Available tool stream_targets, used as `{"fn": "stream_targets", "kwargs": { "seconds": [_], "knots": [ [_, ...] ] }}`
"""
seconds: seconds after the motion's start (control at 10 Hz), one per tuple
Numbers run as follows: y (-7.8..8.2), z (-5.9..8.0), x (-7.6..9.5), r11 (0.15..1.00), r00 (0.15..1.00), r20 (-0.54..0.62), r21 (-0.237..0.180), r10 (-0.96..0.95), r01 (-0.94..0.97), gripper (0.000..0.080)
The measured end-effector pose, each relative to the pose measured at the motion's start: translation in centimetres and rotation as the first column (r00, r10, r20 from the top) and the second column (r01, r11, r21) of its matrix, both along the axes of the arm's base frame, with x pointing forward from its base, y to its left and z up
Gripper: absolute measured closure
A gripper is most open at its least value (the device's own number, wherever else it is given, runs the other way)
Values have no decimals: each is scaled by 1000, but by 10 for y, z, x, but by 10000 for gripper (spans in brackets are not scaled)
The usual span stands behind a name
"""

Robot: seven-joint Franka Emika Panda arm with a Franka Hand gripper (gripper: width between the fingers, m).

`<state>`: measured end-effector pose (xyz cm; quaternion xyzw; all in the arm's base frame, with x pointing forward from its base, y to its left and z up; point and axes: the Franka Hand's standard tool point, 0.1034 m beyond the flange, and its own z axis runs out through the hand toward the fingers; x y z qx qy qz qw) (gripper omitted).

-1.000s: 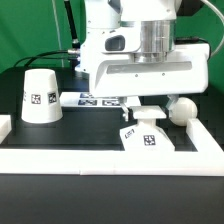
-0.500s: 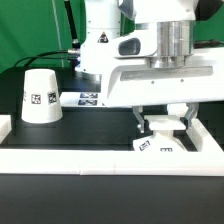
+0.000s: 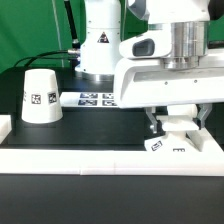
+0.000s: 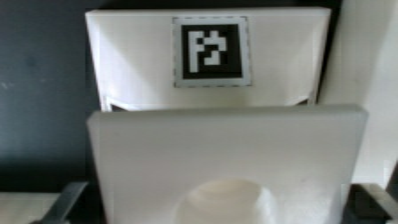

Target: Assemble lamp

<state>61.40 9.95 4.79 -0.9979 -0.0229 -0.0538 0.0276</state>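
Observation:
The lamp base sits low inside the corner of the raised white rim and would stand there, so I need to open my gripper.
My gripper [image 3: 174, 128] is shut on the squat white lamp base [image 3: 165, 143], one finger on each side, at the exterior view's right close to the front rim. In the wrist view the base [image 4: 210, 120] fills the frame, its square tag [image 4: 210, 50] facing the camera, with dark fingertips [image 4: 54, 205] at its two sides. The tapered white shade [image 3: 40, 97] stands alone at the exterior view's left, mouth down. The round bulb is partly hidden behind my hand.
The marker board [image 3: 95, 99] lies at the back of the black mat. A raised white rim [image 3: 90, 157] runs along the front and turns up at the exterior view's right. The arm's white body stands behind the middle.
My gripper has moved toward the exterior view's right with the base in it, from near the middle to the right corner. The bulb has passed partly out of sight behind my hand. The shade has not moved.

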Motion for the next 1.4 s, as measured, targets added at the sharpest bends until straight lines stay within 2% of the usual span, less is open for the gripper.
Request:
{"fn": "stream_targets", "kwargs": {
  "seconds": [0.3, 0.5, 0.6, 0.8, 1.2, 1.4],
  "knots": [
    [1, 0, 0, 1000, 1000, 2, -7, -25, 25, 263],
    [3, 2, -9, 1000, 1000, 2, -8, -6, 6, 263],
    [3, 4, -16, 1000, 1000, -4, -9, 6, -6, 136],
    [3, 12, -37, 1000, 1000, -10, -11, 22, -22, 111],
    [-1, 26, -93, 999, 999, -34, -16, 35, -35, 101],
    [4, 31, -120, 999, 998, -46, -16, 51, -52, 101]
  ]
}}
